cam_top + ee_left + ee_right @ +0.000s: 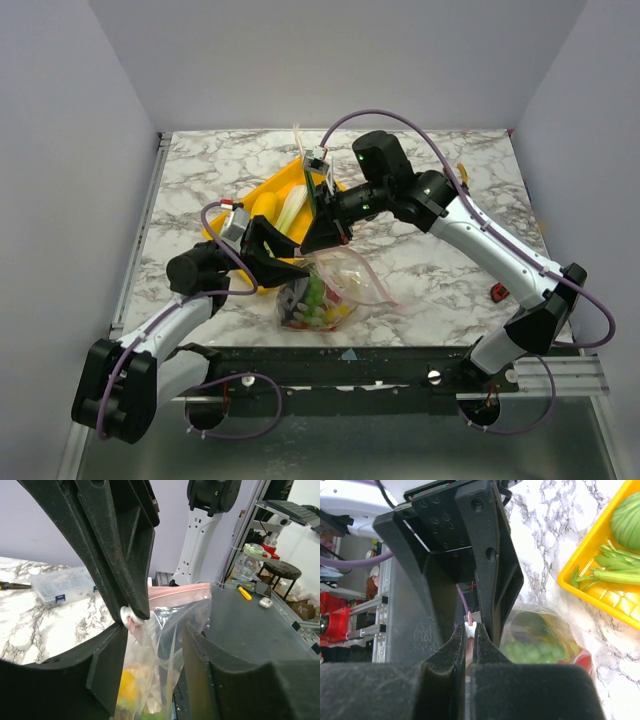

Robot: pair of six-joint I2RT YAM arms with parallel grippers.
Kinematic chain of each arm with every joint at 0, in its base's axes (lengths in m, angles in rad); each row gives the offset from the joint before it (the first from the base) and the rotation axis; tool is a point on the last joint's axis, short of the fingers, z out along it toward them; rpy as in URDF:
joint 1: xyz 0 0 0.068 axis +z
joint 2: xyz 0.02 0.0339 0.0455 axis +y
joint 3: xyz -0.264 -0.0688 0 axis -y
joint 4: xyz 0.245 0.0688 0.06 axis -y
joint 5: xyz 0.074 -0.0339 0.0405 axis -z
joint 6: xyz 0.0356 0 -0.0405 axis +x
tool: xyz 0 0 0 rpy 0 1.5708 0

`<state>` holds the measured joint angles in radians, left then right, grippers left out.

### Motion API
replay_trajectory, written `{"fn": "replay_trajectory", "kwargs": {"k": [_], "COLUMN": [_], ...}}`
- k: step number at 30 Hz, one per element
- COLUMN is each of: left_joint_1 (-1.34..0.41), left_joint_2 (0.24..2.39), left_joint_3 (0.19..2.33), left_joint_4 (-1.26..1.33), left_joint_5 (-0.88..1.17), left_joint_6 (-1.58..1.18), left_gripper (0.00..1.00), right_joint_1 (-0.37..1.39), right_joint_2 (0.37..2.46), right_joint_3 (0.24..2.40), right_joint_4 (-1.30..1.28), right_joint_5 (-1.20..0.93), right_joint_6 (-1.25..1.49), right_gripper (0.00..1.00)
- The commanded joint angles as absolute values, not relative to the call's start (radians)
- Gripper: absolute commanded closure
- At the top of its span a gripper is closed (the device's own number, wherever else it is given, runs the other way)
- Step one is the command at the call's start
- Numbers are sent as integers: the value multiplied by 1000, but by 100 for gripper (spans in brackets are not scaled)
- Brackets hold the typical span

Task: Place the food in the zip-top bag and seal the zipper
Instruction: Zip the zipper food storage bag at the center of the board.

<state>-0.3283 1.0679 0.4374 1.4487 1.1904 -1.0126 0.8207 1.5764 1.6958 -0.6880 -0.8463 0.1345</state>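
My left gripper pinches the zip-top bag's upper edge (135,629) beside the white slider next. My right gripper then seals the zipper.
The zip-top bag (335,288) lies near the table's front edge with food (315,306) inside: green, yellow and red pieces. My right gripper (322,238) is shut on the zipper (470,621) at its white slider, seen in the right wrist view between the fingertips (470,630). My left gripper (285,262) stands open, and the bag's clear upper part (170,625) hangs between its fingers without being pinched. The pink zipper (180,589) runs off to the right in the left wrist view. Green grapes (532,652) show through the bag.
The yellow tray (283,175) behind the bag holds celery (615,565) and a green cabbage (627,520). A small red object (499,292) lies by the right arm. A clear box with a blue mark (62,585) sits on the marble.
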Motion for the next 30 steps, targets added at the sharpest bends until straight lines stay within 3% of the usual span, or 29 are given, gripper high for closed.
{"fn": "replay_trajectory", "kwargs": {"k": [1,9,17,24,30], "left_joint_1": [-322,-319,-312,-282,-138], "left_joint_2": [989,971,992,976,999], "left_joint_3": [450,508,543,560,553], "left_joint_4": [1288,1150,1078,1025,1080], "left_joint_5": [1140,1116,1095,1030,1002], "left_joint_6": [-900,-908,-933,-968,-1037], "left_gripper": [50,52,100,100,100], "right_joint_1": [822,822,826,835,834], "right_joint_2": [1551,1556,1526,1422,1328], "right_joint_3": [1709,1732,1735,1610,1537], "right_joint_4": [-661,-695,-675,-642,-659], "right_joint_5": [-798,-758,-729,-582,-456], "right_joint_6": [149,131,153,126,126], "right_gripper": [100,100,100,100,100]}}
